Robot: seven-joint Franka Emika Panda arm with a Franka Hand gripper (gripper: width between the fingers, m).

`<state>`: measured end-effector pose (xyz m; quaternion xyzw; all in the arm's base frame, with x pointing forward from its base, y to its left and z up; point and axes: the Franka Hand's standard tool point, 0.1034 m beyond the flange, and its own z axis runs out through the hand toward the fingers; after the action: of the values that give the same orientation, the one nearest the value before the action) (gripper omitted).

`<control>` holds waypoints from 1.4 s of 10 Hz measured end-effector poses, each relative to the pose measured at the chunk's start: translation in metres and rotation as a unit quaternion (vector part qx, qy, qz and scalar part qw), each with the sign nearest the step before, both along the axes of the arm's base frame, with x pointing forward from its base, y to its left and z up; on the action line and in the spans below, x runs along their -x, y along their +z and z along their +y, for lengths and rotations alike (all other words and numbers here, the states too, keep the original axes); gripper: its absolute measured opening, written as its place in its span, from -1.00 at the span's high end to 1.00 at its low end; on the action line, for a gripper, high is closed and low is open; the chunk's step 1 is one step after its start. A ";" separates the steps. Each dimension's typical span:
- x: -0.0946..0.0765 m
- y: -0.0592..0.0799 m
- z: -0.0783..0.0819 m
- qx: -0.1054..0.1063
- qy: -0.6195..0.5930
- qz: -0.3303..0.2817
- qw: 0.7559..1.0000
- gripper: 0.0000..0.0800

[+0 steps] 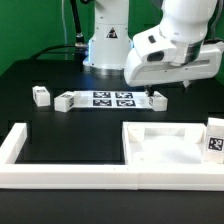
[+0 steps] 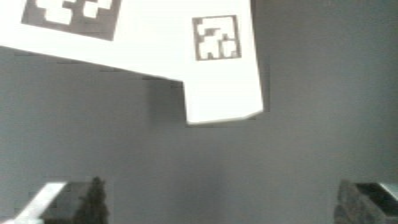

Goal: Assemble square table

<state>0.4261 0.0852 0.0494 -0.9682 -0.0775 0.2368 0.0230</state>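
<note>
The tagged leg block ends ahead of the fingers and closing now would miss it, so it is too early to close. My gripper should move down about 4 cm and about 4 cm across toward the leg block first, then close on it.
The white square table top (image 1: 165, 148) with a raised rim lies at the front, on the exterior view's right. One tagged white leg block (image 1: 215, 137) stands at its right edge. Two more leg blocks (image 1: 40, 95) (image 1: 65, 101) lie left of the marker board (image 1: 108, 98). My gripper (image 1: 150, 96) hangs low over the black table just past the board's right end. In the wrist view my gripper (image 2: 217, 205) is open, with only bare table between its fingertips (image 2: 71, 200). A tagged white leg block at the end of the marker board (image 2: 214, 60) lies beyond them.
A long white bar frame (image 1: 60, 178) runs along the front and up the exterior view's left side. The robot's base (image 1: 105, 45) stands at the back behind the marker board. A small white shape right beside the gripper's fingers is a tagged white leg block at the marker board's right end.
</note>
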 end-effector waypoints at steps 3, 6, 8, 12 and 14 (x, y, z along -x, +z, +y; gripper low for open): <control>0.011 -0.002 0.003 0.015 -0.003 0.140 0.990 -0.62; 0.014 -0.015 0.007 0.045 -0.024 0.201 0.978 -0.62; 0.014 -0.016 0.006 0.046 -0.026 0.202 0.978 -0.62; 0.037 -0.032 0.005 0.048 -0.016 0.189 0.981 -0.62; 0.042 -0.037 0.002 0.050 -0.020 0.190 0.980 -0.62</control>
<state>0.3846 0.0872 0.0127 -0.9067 -0.0408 0.4197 -0.0060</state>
